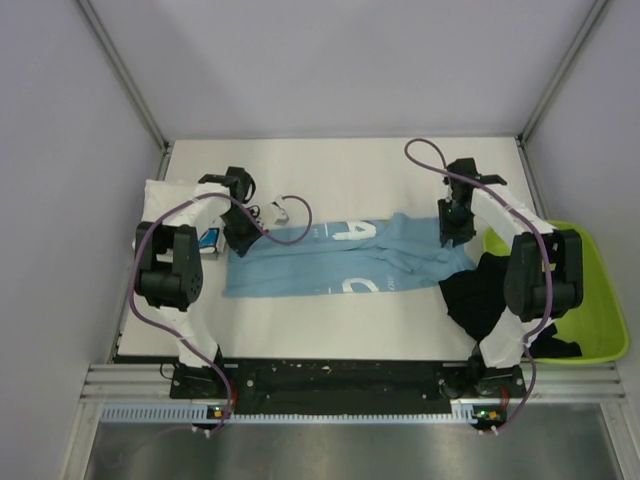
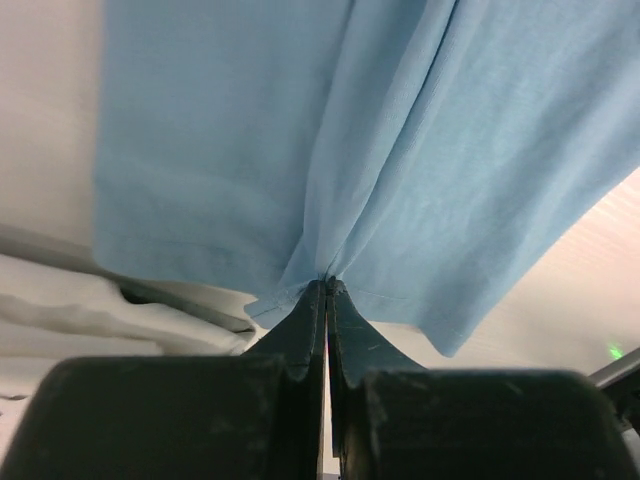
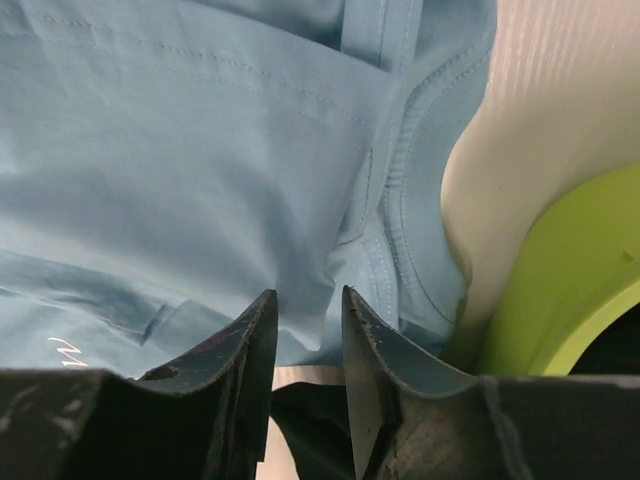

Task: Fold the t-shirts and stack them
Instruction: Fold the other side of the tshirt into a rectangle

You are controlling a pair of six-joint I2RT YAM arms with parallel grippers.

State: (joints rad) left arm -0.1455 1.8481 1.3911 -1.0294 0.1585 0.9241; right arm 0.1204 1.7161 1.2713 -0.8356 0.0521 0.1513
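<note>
My right gripper should next grab the light blue t-shirt's top-layer corner point(image 1: 451, 248) point(image 3: 312, 328), which is opposite the t-shirt's edge that my left gripper holds. Then I can fold the cloth over.
The light blue t-shirt point(image 1: 330, 265) lies spread across the middle of the table, white print showing. My left gripper point(image 1: 240, 240) is shut on its left edge; in the left wrist view the fingers point(image 2: 328, 283) pinch the blue cloth point(image 2: 250, 150). My right gripper point(image 1: 452, 235) is open over the shirt's right end; in the right wrist view its tips point(image 3: 310, 300) stand apart against the blue cloth point(image 3: 200, 150) near the collar. The black t-shirt point(image 1: 480, 295) lies bunched at the right, half out of the bin. The white t-shirt point(image 1: 165, 195) lies folded at the left under my left arm.
The lime-green bin point(image 1: 600, 300) stands at the table's right edge, close to my right arm, and shows in the right wrist view point(image 3: 560, 280). Grey walls enclose the table.
</note>
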